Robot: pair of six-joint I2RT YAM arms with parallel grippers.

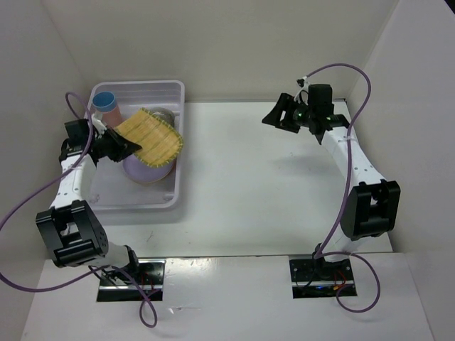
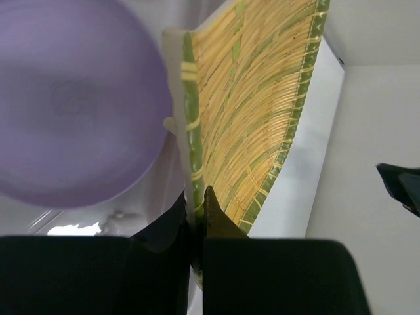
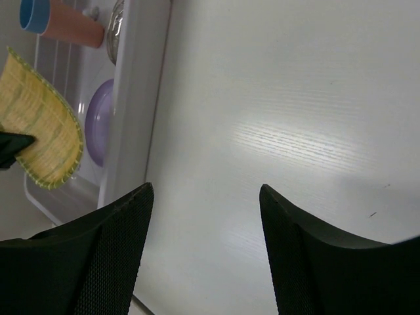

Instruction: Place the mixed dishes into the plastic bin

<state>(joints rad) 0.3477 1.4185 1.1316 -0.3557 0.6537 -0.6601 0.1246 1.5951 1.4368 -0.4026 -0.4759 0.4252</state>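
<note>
The tray is tilted and high above the lilac plate and would fall at an angle past the plate. My left gripper keeps hold of the tray now until the tray is lower.
My left gripper is shut on the left edge of the yellow ribbed tray and holds it tilted over the plastic bin. In the left wrist view the tray stands on edge between my fingertips. The lilac plate lies in the bin under the tray, seen also in the left wrist view. A blue cup nested in a pink cup and a grey plate sit at the bin's far end. My right gripper is open and empty, raised over the table's far right.
The bin stands at the table's left. Its right wall shows in the right wrist view, with the lilac plate and cups inside and the tray held above. White walls enclose the table on three sides.
</note>
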